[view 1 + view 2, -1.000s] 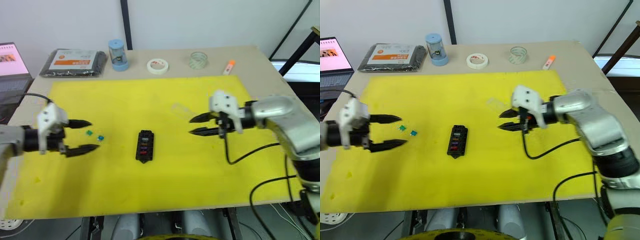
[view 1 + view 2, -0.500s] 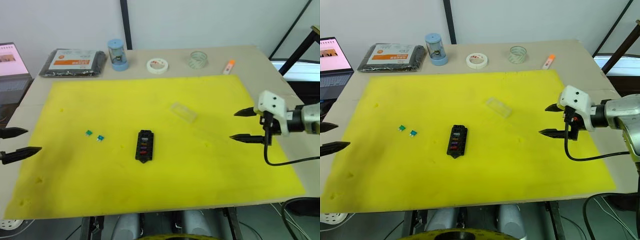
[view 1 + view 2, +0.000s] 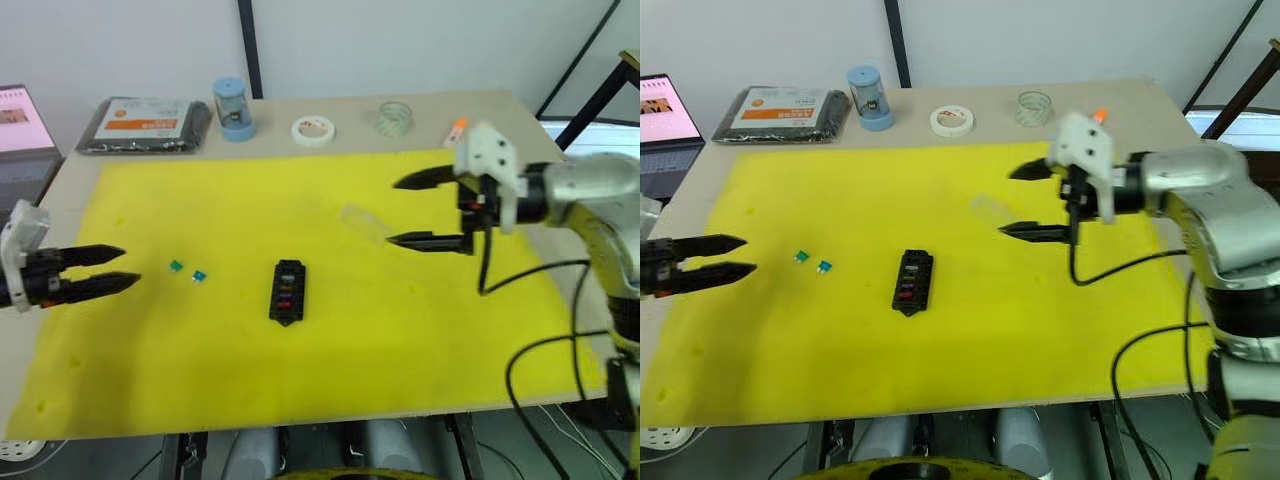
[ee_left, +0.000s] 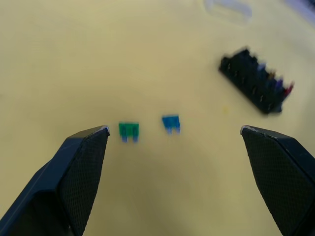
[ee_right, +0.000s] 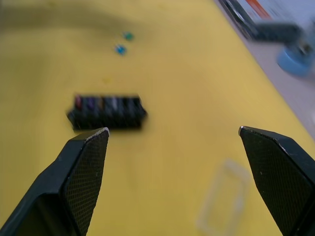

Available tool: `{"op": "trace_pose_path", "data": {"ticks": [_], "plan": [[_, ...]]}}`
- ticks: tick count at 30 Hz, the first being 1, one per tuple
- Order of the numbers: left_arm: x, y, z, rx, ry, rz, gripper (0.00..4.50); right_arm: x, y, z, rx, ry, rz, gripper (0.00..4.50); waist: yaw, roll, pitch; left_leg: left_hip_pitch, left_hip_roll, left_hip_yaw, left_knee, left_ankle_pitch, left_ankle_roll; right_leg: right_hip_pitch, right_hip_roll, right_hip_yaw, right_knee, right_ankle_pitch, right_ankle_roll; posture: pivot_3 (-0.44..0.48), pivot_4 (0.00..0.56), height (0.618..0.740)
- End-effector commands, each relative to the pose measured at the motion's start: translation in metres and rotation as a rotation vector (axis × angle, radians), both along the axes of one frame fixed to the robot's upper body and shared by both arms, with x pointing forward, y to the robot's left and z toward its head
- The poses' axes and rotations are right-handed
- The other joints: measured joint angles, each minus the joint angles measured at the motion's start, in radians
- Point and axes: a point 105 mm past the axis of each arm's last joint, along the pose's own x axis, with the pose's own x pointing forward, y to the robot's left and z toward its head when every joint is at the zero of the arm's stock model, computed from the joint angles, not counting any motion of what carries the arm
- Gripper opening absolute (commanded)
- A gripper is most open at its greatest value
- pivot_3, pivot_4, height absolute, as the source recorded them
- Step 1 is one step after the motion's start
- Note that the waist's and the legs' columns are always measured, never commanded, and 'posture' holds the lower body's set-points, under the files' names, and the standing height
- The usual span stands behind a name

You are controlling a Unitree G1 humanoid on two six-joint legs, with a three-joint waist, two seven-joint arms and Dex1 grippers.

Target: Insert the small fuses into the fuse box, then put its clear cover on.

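The left gripper grabs the green fuse from its metal prong end next, leaving its plastic head (image 3: 176, 265) sticking out for the right gripper to take.
The black fuse box (image 3: 287, 292) lies mid-mat with coloured fuses in several slots. Two loose small fuses, green (image 3: 176, 266) and teal (image 3: 199, 274), lie on the mat to its left. My left gripper (image 3: 128, 267) hovers open just left of them; in the left wrist view the two fuses (image 4: 129, 131) sit between its fingers' line of sight, with the fuse box (image 4: 256, 81) beyond. The clear cover (image 3: 363, 222) rests behind and right of the box. My right gripper (image 3: 392, 211) is open, its fingertips right beside the cover, holding nothing.
A yellow mat (image 3: 300, 380) covers the table. Along the back edge are a black packet with orange label (image 3: 145, 124), a blue cylinder (image 3: 232, 109), a white tape roll (image 3: 313, 130), a clear tape roll (image 3: 394, 118) and an orange marker (image 3: 457, 130).
Both arms moved: the right gripper rose near the clear cover, the left gripper moved left away from the loose fuses. The left stayed open; the right opened fully.
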Motion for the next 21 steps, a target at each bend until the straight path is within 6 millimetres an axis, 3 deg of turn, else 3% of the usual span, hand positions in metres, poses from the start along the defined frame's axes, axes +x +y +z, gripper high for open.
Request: {"op": "trace_pose_path", "data": {"ticks": [1,8,21], "plan": [[0.007,-0.003,-0.014,-0.146,0.157,0.028,4.5,-0.008,0.03,0.003,-0.003,-0.027,0.087,4.47,0.001,-0.001,0.0,0.0,-0.001,0.0,0.0,0.0,0.0,0.0,0.0,0.0,0.0,0.0,0.0,0.0,0.15,0.74],[0.026,-0.014,-0.035,-0.33,0.338,0.106,4.5,-0.006,0.063,0.002,0.0,-0.058,0.158,4.47,0.0,-0.002,-0.001,-0.002,-0.002,0.001,0.001,0.0,0.0,0.0,0.0,0.0,0.0,0.0,0.0,0.0,0.15,0.74],[0.031,-0.027,-0.061,-0.363,0.401,0.128,4.5,-0.009,0.073,0.001,0.01,-0.068,0.181,4.47,0.001,-0.003,-0.001,0.0,-0.001,0.0,0.001,0.0,-0.001,0.002,-0.001,0.0,0.001,0.0,0.0,0.0,0.15,0.74]]}}
